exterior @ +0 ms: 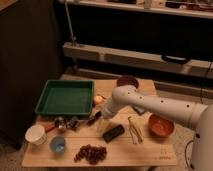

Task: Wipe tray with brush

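My gripper will take hold of the black brush by its handle [97, 117] next, and then the brush's bristles should wipe the green tray [44, 102].
The green tray [44, 102] lies at the back left of the wooden table. Just off its front right corner lies the slim black brush [92, 120], slanted on the table. My gripper [101, 116] hangs low right over the brush, at the end of the white arm that reaches in from the right. Its fingers stand open around the brush's upper part, and the arm's wrist hides that part. Nothing is lifted.
A black block [113, 132] lies just in front of the gripper, and pale tongs [134, 129] to its right. An orange bowl [161, 125] stands right, a dark bowl [127, 81] behind. A red-handled scoop [60, 123], white cup [35, 134], blue bowl [58, 145] and grapes [91, 152] fill the front left.
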Available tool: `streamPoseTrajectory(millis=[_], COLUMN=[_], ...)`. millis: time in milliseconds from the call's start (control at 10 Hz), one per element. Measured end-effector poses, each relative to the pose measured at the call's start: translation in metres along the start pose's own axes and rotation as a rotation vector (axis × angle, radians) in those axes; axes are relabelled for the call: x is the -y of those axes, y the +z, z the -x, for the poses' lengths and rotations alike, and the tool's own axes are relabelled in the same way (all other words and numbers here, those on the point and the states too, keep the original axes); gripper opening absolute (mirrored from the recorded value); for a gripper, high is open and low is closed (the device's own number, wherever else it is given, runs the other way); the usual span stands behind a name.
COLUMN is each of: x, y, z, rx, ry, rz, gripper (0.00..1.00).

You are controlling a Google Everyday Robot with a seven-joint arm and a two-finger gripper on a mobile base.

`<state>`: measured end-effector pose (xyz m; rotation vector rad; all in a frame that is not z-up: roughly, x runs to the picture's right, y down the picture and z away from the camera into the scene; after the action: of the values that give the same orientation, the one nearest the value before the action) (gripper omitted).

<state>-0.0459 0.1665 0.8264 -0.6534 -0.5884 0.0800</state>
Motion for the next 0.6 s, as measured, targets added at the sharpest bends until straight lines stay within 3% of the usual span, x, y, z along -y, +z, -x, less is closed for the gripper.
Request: streamPoseTrajectory(millis=[400, 600], x=[0.016, 0.023], y=[0.012, 0.018], z=[-0.008, -0.006], rx=[0.022, 0.014], ry=[-0.012, -0.015], rz=[0.020, 0.042], gripper=[0.80, 0.70])
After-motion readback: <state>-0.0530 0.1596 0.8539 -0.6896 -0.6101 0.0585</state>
